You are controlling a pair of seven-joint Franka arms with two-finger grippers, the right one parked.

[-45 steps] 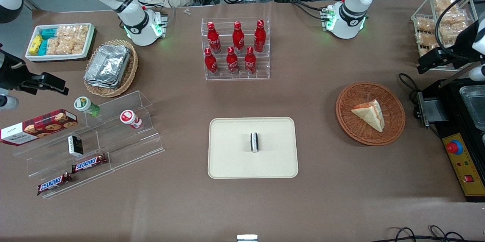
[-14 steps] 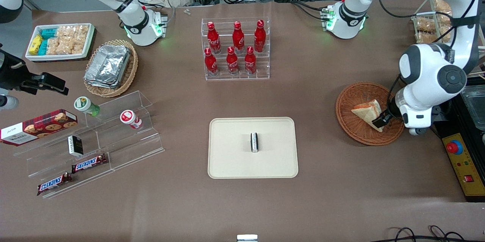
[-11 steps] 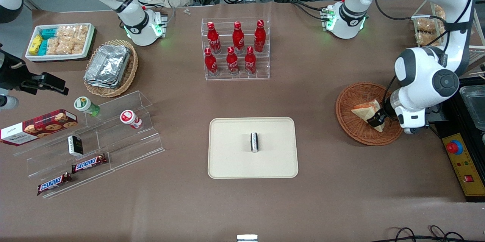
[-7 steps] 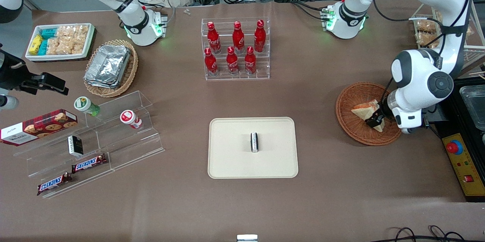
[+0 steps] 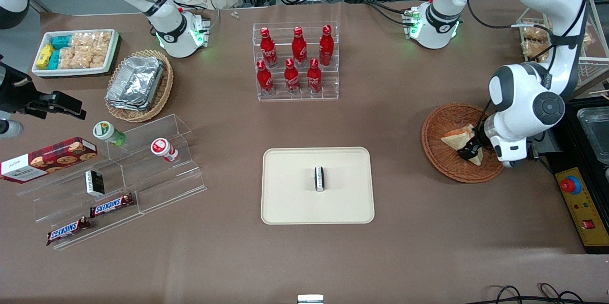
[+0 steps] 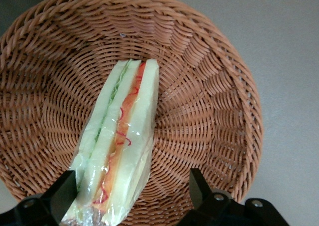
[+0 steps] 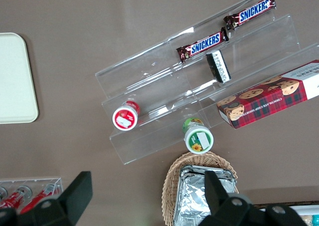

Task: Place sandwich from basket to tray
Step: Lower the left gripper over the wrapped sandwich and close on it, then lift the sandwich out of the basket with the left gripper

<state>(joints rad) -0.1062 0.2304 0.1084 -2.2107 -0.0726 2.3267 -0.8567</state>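
Observation:
My left gripper is to grab the sandwich by its wide end (image 5: pixel 475 157) next and place it from the basket on the tray (image 5: pixel 290 201).
The sandwich (image 5: pixel 457 139) lies in the round reddish-brown basket (image 5: pixel 441 163), a white wedge with orange and green filling. In the left wrist view the sandwich (image 6: pixel 122 146) runs lengthwise across the woven basket (image 6: pixel 209 101). My left gripper (image 5: pixel 469 151) is low in the basket, open, and its fingers straddle the wedge's wide end. One finger (image 6: pixel 65 191) sits close beside the bread; the other finger (image 6: pixel 197 183) stands well apart from it over bare wicker. The cream tray (image 5: pixel 290 201) lies near the table's middle, toward the parked arm from the basket.
A small black-and-white packet (image 5: pixel 319 178) stands on the tray. A clear rack of red bottles (image 5: pixel 297 61) is farther from the front camera than the tray. A black box with a red button (image 5: pixel 571 185) sits beside the basket. Clear shelves (image 5: pixel 142 175) hold snacks.
The left arm has swung in from the working arm's end and lowered into the basket. Over the last second its gripper came almost straight down over the sandwich. The sandwich has not moved.

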